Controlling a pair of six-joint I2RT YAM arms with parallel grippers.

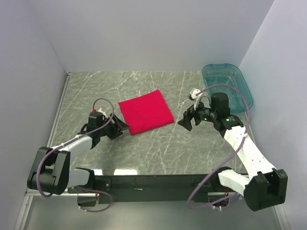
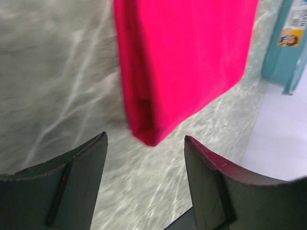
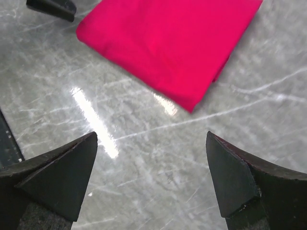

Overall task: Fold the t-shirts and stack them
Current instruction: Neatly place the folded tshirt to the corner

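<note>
I will next grab the near corner of the folded red t-shirt with my left gripper, so that I can straighten the shirt and slide it flat for stacking.
The red t-shirt [image 1: 146, 112] lies folded into a flat rectangle on the marble table, slightly tilted. My left gripper [image 1: 121, 128] sits at the shirt's near left corner, open, with nothing between its fingers; in the left wrist view the folded corner of the t-shirt [image 2: 182, 62] lies just ahead of the left gripper [image 2: 145, 140]. My right gripper [image 1: 186, 122] hovers just right of the shirt, open wide and empty. In the right wrist view the t-shirt [image 3: 168, 43] lies beyond the right gripper [image 3: 151, 136], apart from it.
A clear teal plastic bin [image 1: 226, 86] stands at the back right, its corner also visible as the bin [image 2: 288, 43] in the left wrist view. White walls close in the table on three sides. The arm bases sit on a dark rail [image 1: 153, 182] at the near edge.
</note>
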